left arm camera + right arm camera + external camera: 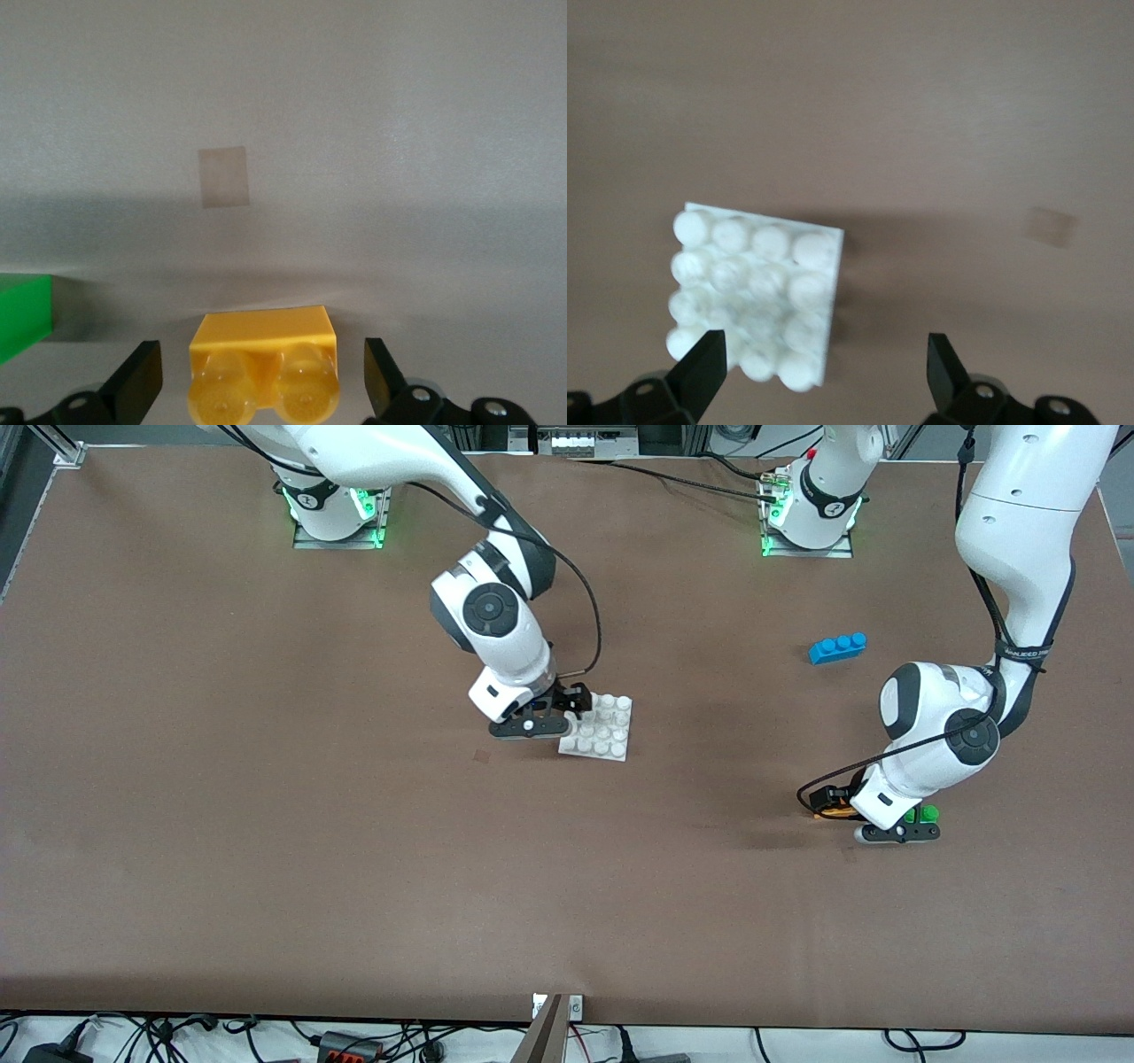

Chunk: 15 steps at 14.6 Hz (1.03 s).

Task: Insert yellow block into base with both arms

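The yellow block's bottom needs to stay free for insertion. My left gripper should next grab the block by its smooth sides below the studs (263, 386).
The yellow block (264, 372) lies on the table between the open fingers of my left gripper (261, 382), with a gap on each side. In the front view it shows as an orange bit (834, 811) beside my low left gripper (899, 833), toward the left arm's end of the table. The white base (599, 727) lies flat near the table's middle. My right gripper (530, 727) is raised over the base's edge that faces the right arm's end. In the right wrist view its open fingers (700, 367) straddle one side of the base (753, 297).
A green brick (922, 813) sits right beside my left gripper and shows at the edge of the left wrist view (22, 314). A blue three-stud brick (837, 647) lies farther from the front camera, toward the left arm's end.
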Available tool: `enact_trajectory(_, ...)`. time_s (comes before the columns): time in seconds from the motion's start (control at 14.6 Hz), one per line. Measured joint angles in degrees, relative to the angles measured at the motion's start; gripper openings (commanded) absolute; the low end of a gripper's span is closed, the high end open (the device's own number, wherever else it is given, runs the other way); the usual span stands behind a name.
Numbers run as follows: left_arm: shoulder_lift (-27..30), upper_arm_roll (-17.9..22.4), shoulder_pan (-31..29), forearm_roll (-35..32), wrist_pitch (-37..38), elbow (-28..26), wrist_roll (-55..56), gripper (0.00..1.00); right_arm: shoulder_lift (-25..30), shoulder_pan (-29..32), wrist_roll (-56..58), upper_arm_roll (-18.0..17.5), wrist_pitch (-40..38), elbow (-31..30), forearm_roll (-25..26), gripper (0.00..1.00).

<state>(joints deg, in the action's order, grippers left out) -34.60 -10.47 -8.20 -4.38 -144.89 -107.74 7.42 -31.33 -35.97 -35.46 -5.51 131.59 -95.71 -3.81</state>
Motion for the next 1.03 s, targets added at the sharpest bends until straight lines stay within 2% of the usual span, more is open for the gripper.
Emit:
enact_trajectory(0.14,-0.1,0.0,0.0,0.0,0.0,0.0,0.0,0.86,4.0,3.0,7.4,1.1,-7.8,0.0,0.0,1.00)
enact_trajectory(0.34,-0.2,0.0,0.0,0.0,0.0,0.0,0.0,0.75,9.8,10.6,20.2,2.1,-19.2,0.1,0.2,1.00)
enact_trajectory(0.69,-0.3,0.0,0.0,0.0,0.0,0.0,0.0,0.74,19.5,22.5,32.9,2.6,-40.8,1.5,2.2,1.00)
enact_trajectory(0.82,-0.3,0.0,0.0,0.0,0.0,0.0,0.0,0.73,21.1,26.1,34.9,2.7,-44.5,5.5,2.6,1.00)
enact_trajectory(0.89,-0.3,0.0,0.0,0.0,0.0,0.0,0.0,0.65,21.5,28.0,35.2,2.7,-45.4,7.8,2.7,1.00)
enact_trajectory(1.03,-0.3,0.0,-0.1,0.0,0.0,0.0,0.0,0.59,22.7,32.3,35.4,2.8,-45.6,10.6,3.0,1.00)
